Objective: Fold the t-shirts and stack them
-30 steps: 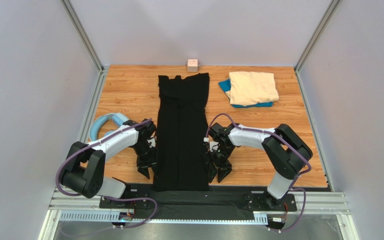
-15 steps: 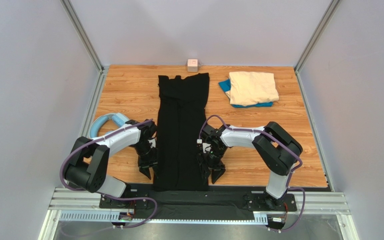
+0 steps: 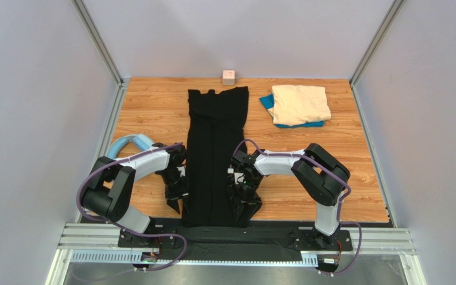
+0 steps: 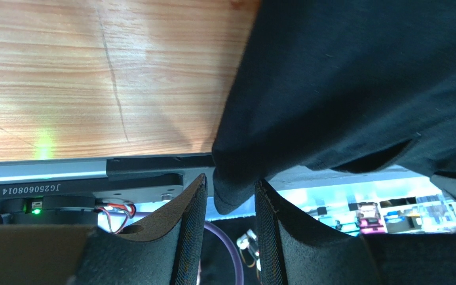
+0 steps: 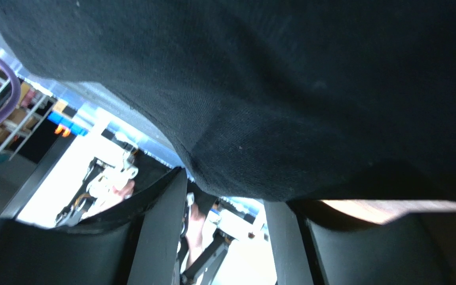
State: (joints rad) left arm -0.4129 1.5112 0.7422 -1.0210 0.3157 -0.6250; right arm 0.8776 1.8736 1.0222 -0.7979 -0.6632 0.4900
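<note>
The t-shirt's edge dips between my open fingers, and one finger is tucked beneath it. My right gripper would hold the t-shirt if it closed now, so it needs to close on the black t-shirt's near edge (image 3: pixel 243 222) (image 5: pixel 229 187).
The black t-shirt (image 3: pixel 215 148) lies as a long narrow strip down the middle of the table, its hem at the near edge. My left gripper (image 3: pixel 175 199) is at the strip's near left edge; in the left wrist view (image 4: pixel 230 181) its jaws stand a little apart with the shirt's (image 4: pixel 361 77) corner hanging between the fingertips. My right gripper (image 3: pixel 243 205) is over the near right edge; in the right wrist view (image 5: pixel 227 190) it is open, with the black cloth (image 5: pixel 272 77) just above the fingertips. The cream t-shirt (image 3: pixel 300 104) lies folded on the blue t-shirt (image 3: pixel 267 102) at the back right.
A light-blue ring (image 3: pixel 126 144) lies by the left arm at the table's left edge. A small pink cube (image 3: pixel 229 76) sits at the back wall. The metal rail (image 3: pixel 93 237) runs along the near edge under the shirt's hem.
My right gripper has moved left, from beside the black shirt onto its near right edge. My left gripper has come down slightly at the shirt's left edge.
</note>
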